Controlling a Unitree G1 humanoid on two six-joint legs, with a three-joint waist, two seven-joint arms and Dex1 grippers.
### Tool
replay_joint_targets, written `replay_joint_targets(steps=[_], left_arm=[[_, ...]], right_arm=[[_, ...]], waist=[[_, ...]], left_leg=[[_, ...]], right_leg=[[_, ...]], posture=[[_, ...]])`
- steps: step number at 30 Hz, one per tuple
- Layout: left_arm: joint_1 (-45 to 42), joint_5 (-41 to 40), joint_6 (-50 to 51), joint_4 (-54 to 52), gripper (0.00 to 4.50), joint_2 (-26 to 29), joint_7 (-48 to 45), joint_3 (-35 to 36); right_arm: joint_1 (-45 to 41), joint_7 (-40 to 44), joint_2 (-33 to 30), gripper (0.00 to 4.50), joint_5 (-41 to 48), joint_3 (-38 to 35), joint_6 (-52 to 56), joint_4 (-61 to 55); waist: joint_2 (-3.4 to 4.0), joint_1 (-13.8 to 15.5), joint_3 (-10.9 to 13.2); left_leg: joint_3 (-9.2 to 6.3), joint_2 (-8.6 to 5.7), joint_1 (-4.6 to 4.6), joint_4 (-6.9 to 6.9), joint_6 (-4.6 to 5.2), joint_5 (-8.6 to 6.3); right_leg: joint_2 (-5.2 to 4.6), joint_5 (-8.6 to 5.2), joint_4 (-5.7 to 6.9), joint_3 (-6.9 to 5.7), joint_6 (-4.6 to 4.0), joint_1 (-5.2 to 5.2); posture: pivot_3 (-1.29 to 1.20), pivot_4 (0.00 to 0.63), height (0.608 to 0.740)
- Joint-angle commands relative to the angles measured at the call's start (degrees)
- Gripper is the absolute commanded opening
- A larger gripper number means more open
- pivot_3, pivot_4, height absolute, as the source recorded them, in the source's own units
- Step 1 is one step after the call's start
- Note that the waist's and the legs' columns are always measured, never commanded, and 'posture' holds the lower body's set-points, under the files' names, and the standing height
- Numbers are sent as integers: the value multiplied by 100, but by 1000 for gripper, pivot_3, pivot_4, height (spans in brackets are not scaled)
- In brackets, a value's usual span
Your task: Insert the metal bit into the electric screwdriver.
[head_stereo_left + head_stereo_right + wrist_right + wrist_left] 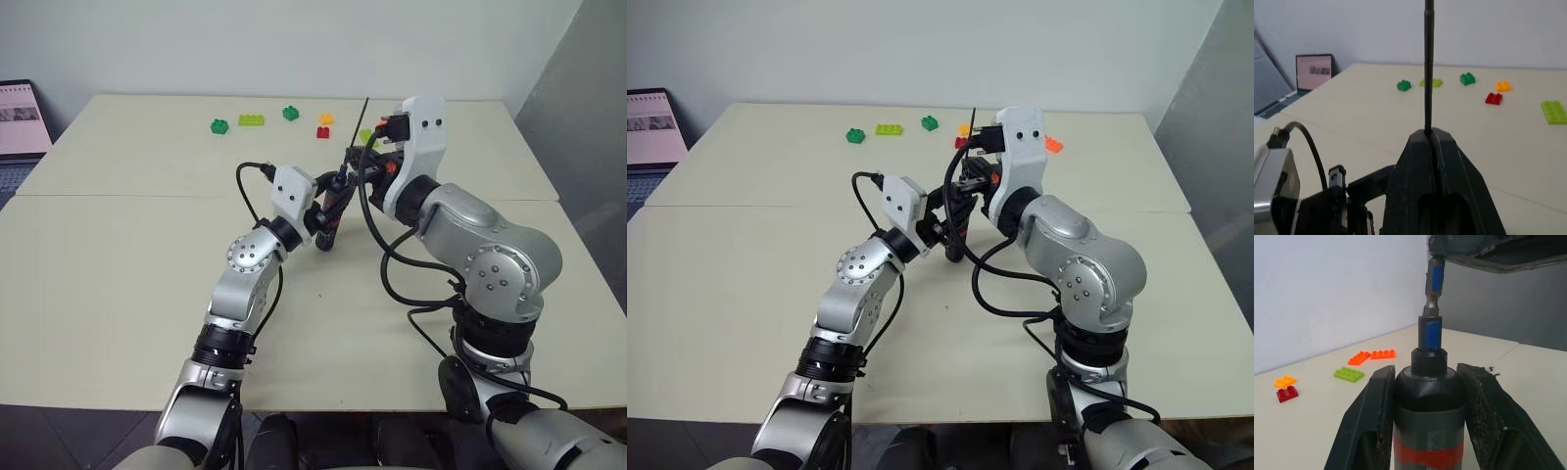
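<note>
My left gripper should keep holding the electric screwdriver and lower about 5 cm to lay it on the table before letting go. The screwdriver still stands upright on the beige table, with the long bit at its top, and isn't lying on its side yet.
My left gripper (1426, 368) is shut on the electric screwdriver (1429, 396), a black barrel with a red band, held upright between both fingers (1374, 416) with its foot on the middle of the table. Its tip points up toward my right gripper (1429, 134), which is shut on the metal bit (1428, 63). The thin dark rod sticks out past the right fingertips and stands above the arms in the head view (363, 116). In the left wrist view the bit's blue-banded shank (1435, 279) comes down from the right gripper and meets the screwdriver's tip, in line with it.
Small toy bricks lie along the far side of the beige table (118, 255): green (219, 125), lime (252, 120), green (291, 114), orange (325, 118), red (323, 131). A laptop (20, 117) stands off the table's far left corner. Black cables loop between the wrists.
</note>
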Motion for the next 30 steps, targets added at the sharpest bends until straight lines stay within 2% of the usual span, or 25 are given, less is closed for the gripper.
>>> replay_joint_targets(steps=[1, 7, 19, 20, 22, 25, 30], left_arm=[[-6, 74, -93, -60, 1636, 30, 58, 99], [-8, 72, -95, -52, 1636, 38, 45, 100], [1, 71, -116, -33, 1636, 65, 27, 108], [-1, 68, -117, -28, 1636, 68, 23, 110], [-2, 63, -119, -24, 1636, 71, 16, 113], [-6, 57, -119, -19, 1636, 72, 7, 115], [-47, 44, -125, 19, 1636, 79, -9, 129]], right_arm=[[16, 392, -288, 0, 96, 115, -75, 130], [-173, 740, -579, 0, 157, 37, -258, 487], [-342, 961, -719, 0, 392, -204, -337, 723], [-349, 959, -723, 414, 403, -231, -358, 724], [-365, 974, -737, 707, 423, -268, -404, 707], [-400, 1022, -766, 1483, 466, -312, -422, 681], [-418, 1156, -883, 2492, 632, -431, -412, 564]], waist=[[0, 0, 0], [0, 0, 0], [0, 1, 0], [0, 1, 0], [0, 3, 0], [0, 3, 0], [0, 3, 0]], left_leg=[[0, 0, 0, 0, 0, 0], [0, 0, 0, 1, 1, 0], [0, 0, -2, 0, 1, 0], [0, 0, -2, 0, 1, 0], [0, 0, -3, 0, 1, 0], [0, 0, -4, 0, 1, 0], [0, 0, -4, 0, 1, 0]], right_leg=[[0, 0, 0, 0, 0, 0], [0, 0, 0, 0, 0, 0], [0, 0, -1, 0, 0, -1], [0, 0, -1, 0, 0, -1], [0, 0, -1, 0, 0, -1], [0, 0, -2, 0, 0, -2], [0, 0, -2, 0, 0, -2]], posture=[[0, 150, 740], [0, 150, 740], [0, 150, 740], [0, 150, 740], [0, 150, 740], [0, 150, 740], [0, 150, 740]])
